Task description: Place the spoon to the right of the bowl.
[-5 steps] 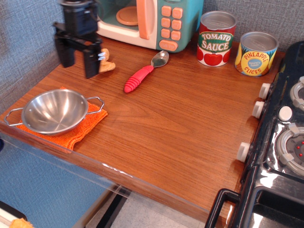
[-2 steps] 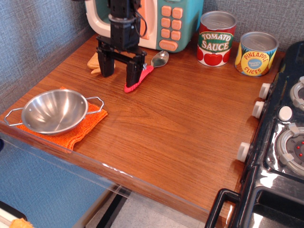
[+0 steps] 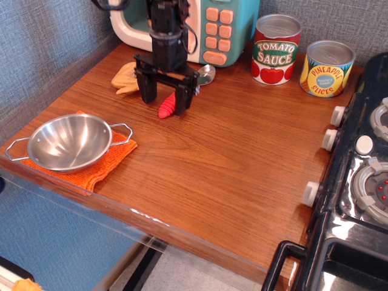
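The gripper grabs the spoon by its red-pink ribbed handle (image 3: 167,108) next, to place the spoon beside the bowl (image 3: 68,142).
The spoon (image 3: 168,106) lies on the wooden table near the toy microwave, its red-pink ribbed handle pointing front-left and its silver head (image 3: 206,74) at the back right. My black gripper (image 3: 166,100) hangs open over the handle, one finger on each side of it, and hides the handle's middle. The steel bowl (image 3: 68,142) with two wire loop handles sits on an orange cloth (image 3: 106,163) at the front left, well apart from the gripper.
A toy microwave (image 3: 212,27) stands at the back. A tomato sauce can (image 3: 276,50) and a pineapple slices can (image 3: 327,68) stand at the back right. A toy stove (image 3: 357,182) fills the right edge. A tan toy (image 3: 126,77) lies left of the gripper.
My gripper has moved right from the back left and come down over the spoon handle, its fingers now straddling it. The spoon and bowl have not moved.
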